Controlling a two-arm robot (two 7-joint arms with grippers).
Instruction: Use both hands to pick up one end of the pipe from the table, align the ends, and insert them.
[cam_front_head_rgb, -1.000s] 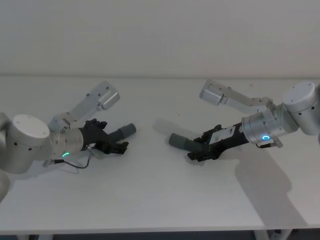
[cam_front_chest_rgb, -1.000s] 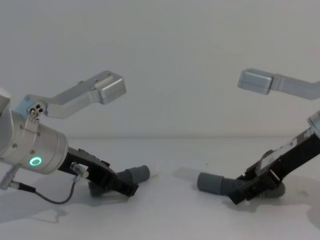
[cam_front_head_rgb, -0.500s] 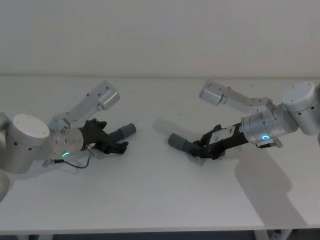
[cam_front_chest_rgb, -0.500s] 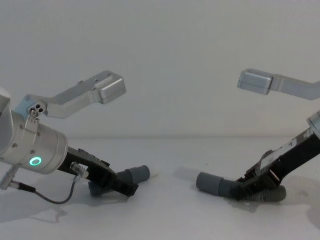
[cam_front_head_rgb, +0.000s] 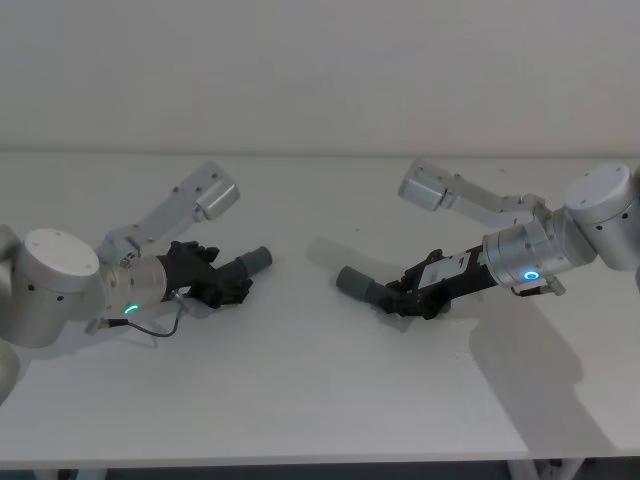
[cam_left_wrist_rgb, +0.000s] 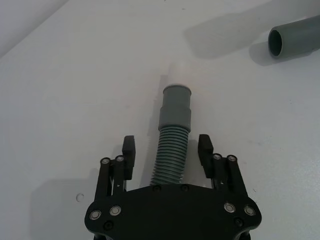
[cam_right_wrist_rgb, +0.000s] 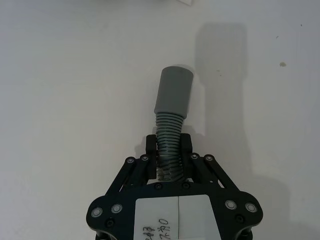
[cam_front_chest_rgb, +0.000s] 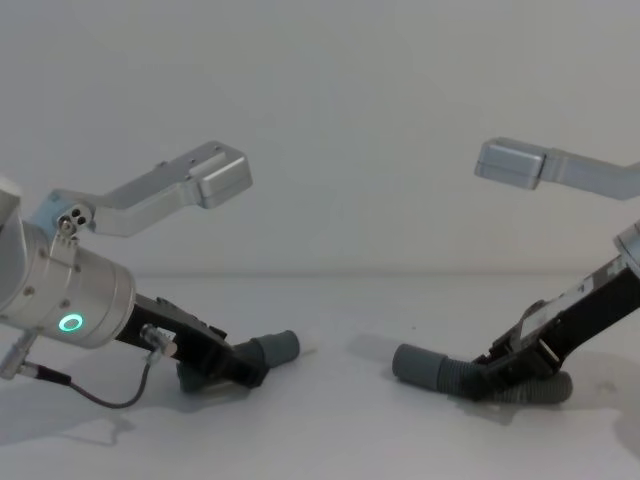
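Observation:
My left gripper will grab the corrugated part (cam_left_wrist_rgb: 170, 152), so the shorter piece's grey cuff (cam_left_wrist_rgb: 175, 107) stays free to join.
Two dark-grey corrugated pipe pieces lie on the white table (cam_front_head_rgb: 320, 400). The left piece (cam_front_head_rgb: 250, 265) points its grey cuff (cam_left_wrist_rgb: 176, 102) toward the middle. My left gripper (cam_left_wrist_rgb: 167, 150) is open and straddles its ribbed part, with a gap on each side, low over the table (cam_front_chest_rgb: 240, 368). The right piece (cam_front_head_rgb: 358, 285) aims its plain cuff (cam_right_wrist_rgb: 173, 92) toward the left one. My right gripper (cam_right_wrist_rgb: 169, 147) is shut on its ribs just behind the cuff. The rest of the hose curves off behind the fingers (cam_front_chest_rgb: 545, 390). The two cuffs are well apart.
Each arm's silver wrist-camera mount rises above its gripper, the left one (cam_front_head_rgb: 205, 195) and the right one (cam_front_head_rgb: 435, 187). A thin black cable (cam_front_head_rgb: 150, 332) loops under the left wrist. The table's front edge (cam_front_head_rgb: 320, 462) runs along the bottom of the head view.
The right gripper's fingers have shut on the ribbed hose. The left gripper's fingers have drawn in closer around its piece. Both pipe pieces stay about where they were.

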